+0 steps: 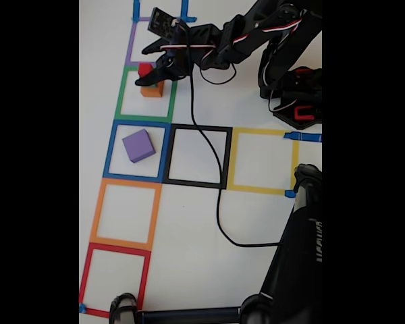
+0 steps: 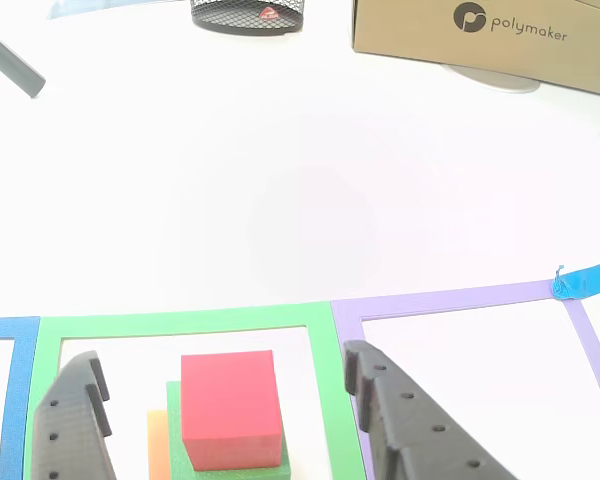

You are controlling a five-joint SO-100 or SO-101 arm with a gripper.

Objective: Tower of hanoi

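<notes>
I should next move the small red cube onto the purple cube, so my gripper should grab the small red cube by its opposite sides.
A stack stands inside the green tape square. In the other view, the red cube sits on top of the green cube, with the orange cube at the bottom. The fixed view shows the red cube above the orange cube, while the green one is hidden by the gripper. My gripper is open. Its fingers stand on either side of the red cube without touching it. The purple cube lies alone in the blue tape square.
More tape squares line the white table: purple, black, yellow, orange and red. A black cable runs across the black square. Dark stand parts fill the lower right. A cardboard box and a mesh basket stand at the far edge.
</notes>
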